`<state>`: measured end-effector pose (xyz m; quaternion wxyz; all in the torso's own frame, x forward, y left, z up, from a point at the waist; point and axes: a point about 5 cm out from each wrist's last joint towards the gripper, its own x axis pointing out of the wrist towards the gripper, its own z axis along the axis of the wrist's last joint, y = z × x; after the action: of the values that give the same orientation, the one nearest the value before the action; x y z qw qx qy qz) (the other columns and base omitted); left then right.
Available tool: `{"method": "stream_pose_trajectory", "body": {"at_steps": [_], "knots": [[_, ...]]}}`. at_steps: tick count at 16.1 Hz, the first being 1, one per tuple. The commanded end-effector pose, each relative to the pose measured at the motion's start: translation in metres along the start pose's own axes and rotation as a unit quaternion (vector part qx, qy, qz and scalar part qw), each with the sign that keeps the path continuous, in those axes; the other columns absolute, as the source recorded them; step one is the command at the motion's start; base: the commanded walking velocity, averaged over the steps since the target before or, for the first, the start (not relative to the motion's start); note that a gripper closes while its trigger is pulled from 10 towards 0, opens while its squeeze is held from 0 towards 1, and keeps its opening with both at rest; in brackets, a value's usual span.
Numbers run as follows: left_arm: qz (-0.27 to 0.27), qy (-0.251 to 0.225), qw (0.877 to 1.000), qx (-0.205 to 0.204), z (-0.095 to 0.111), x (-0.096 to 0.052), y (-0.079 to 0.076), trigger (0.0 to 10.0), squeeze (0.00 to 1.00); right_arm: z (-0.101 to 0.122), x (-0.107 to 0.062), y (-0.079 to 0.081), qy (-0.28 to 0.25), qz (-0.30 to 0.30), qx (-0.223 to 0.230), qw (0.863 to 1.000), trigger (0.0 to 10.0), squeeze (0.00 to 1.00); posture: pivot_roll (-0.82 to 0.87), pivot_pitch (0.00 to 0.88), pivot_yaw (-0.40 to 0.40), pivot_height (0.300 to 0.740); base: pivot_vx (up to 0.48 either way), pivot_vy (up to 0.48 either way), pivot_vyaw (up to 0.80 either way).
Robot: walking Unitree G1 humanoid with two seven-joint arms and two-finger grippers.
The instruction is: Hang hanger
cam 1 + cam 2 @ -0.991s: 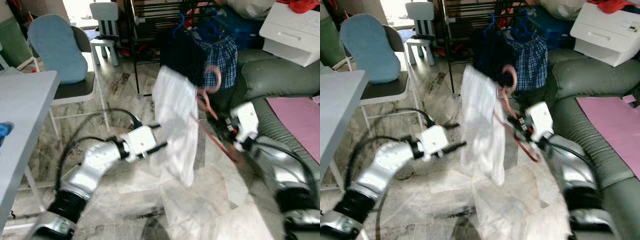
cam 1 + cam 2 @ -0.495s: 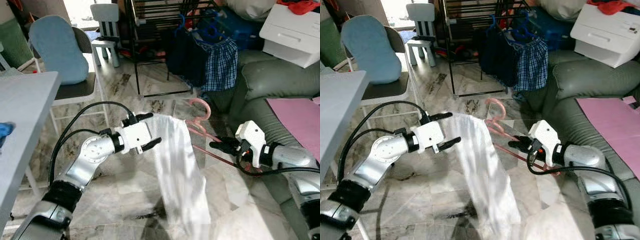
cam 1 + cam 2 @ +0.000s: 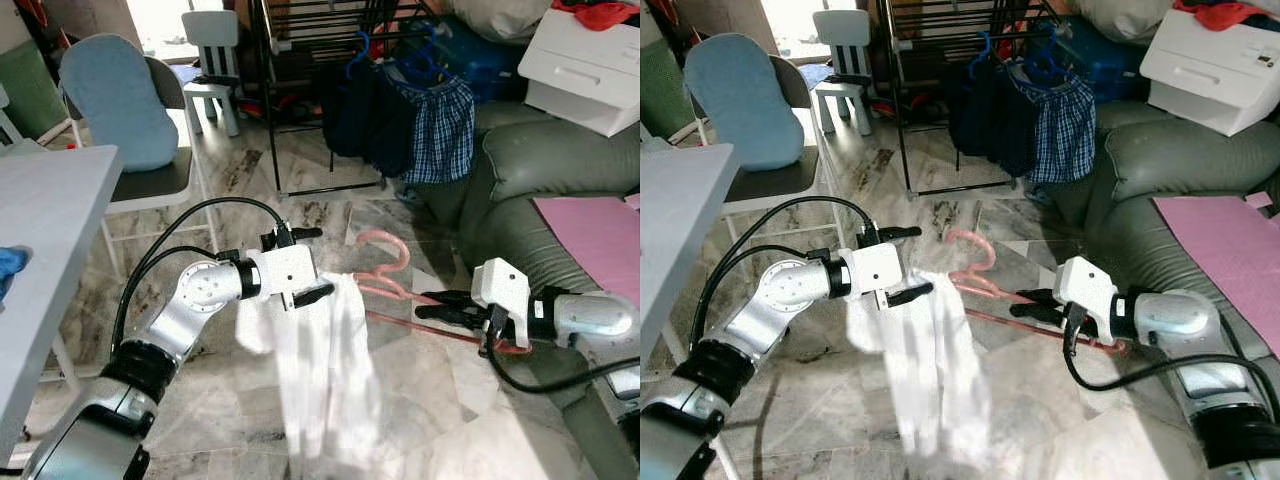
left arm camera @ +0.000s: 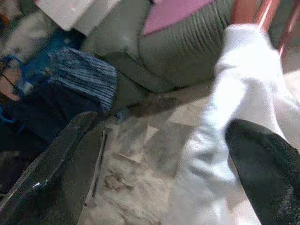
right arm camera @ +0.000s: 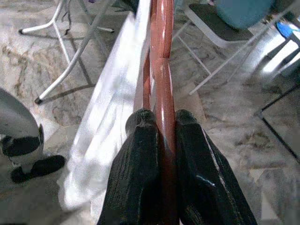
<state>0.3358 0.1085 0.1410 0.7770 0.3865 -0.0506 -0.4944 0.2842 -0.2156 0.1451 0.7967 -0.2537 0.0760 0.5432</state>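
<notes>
The left gripper takes hold of the white garment point(image 3: 322, 375) by the bunched fold at its top point(image 3: 338, 285) next, since the rest droops slack toward the floor.
My right gripper point(image 3: 428, 305) is shut on the upper bar of a pink-red hanger point(image 3: 383, 246), held low over the floor with its hook pointing up. In the right wrist view the fingers point(image 5: 143, 159) pinch the hanger bar point(image 5: 161, 84). A white garment point(image 3: 322, 375) droops from the hanger's left end down to the floor. My left gripper point(image 3: 322, 262) is open at the top of that garment, and the cloth point(image 4: 234, 93) lies between its spread fingers point(image 4: 267, 164). Behind stands a black clothes rack point(image 3: 270, 100) with dark and checked clothes point(image 3: 435, 125) on blue hangers.
A green sofa point(image 3: 540, 160) with a pink mat point(image 3: 600, 240) and a white box point(image 3: 580, 60) stands on the right. On the left are a grey table point(image 3: 40, 220), a chair with a blue cushion point(image 3: 115, 100) and a small white chair point(image 3: 212, 50). Marble floor lies between.
The hanger has come down from near the rack to knee height. The white garment now sags lower and bunches by my left gripper, which moved right toward it.
</notes>
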Motion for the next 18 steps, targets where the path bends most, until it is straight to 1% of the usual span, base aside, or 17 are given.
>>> {"method": "stream_pose_trajectory", "body": {"at_steps": [1,2,3,4,5,6,8,12,18], "knots": [[-0.010,0.002,1.000,0.008,0.001,0.000,0.005,10.0,1.00,0.017,-0.001,-0.004,-0.018,0.011,-0.048,0.999,10.0,0.00,-0.18,0.000,0.058,0.740,0.000,0.000,0.00],[-0.014,0.014,1.000,0.003,-0.004,-0.001,0.007,10.0,1.00,0.023,0.000,-0.007,-0.024,0.006,-0.065,0.998,10.0,0.00,-0.18,0.000,0.059,0.740,0.000,0.000,0.00],[-0.029,0.021,0.999,-0.012,-0.009,-0.002,0.008,9.1,0.93,0.027,0.000,-0.010,-0.021,0.000,-0.092,0.996,10.0,0.00,-0.18,0.000,0.061,0.740,0.000,0.000,0.00],[-0.044,0.018,0.998,-0.032,-0.010,-0.003,0.009,2.2,0.00,0.029,-0.001,-0.013,-0.013,-0.009,-0.117,0.993,10.0,0.00,-0.19,0.000,0.062,0.740,0.000,0.000,0.00],[-0.050,0.016,0.998,-0.040,-0.011,-0.004,0.010,0.0,0.00,0.031,-0.001,-0.016,-0.015,-0.021,-0.131,0.991,10.0,0.00,-0.19,0.000,0.063,0.740,0.000,0.000,0.00],[-0.057,0.023,0.997,-0.042,-0.013,-0.005,0.010,0.0,0.00,0.033,-0.002,-0.018,-0.018,-0.032,-0.138,0.990,10.0,0.00,-0.19,0.000,0.063,0.740,0.000,0.000,0.00],[-0.065,0.038,0.996,-0.044,-0.018,-0.007,0.012,0.0,0.00,0.034,-0.004,-0.021,-0.019,-0.036,-0.143,0.989,10.0,0.00,-0.19,0.000,0.067,0.740,0.000,0.000,0.00],[-0.070,0.051,0.995,-0.050,-0.024,-0.010,0.017,0.0,0.00,0.031,-0.005,-0.018,-0.013,-0.030,-0.152,0.988,10.0,0.00,-0.19,0.000,0.071,0.740,0.000,0.000,0.00],[-0.082,0.058,0.993,-0.062,-0.029,-0.011,0.014,0.0,0.00,0.028,-0.003,-0.017,-0.012,-0.027,-0.155,0.987,10.0,0.00,-0.19,0.000,0.066,0.740,0.000,0.000,0.00]]}}
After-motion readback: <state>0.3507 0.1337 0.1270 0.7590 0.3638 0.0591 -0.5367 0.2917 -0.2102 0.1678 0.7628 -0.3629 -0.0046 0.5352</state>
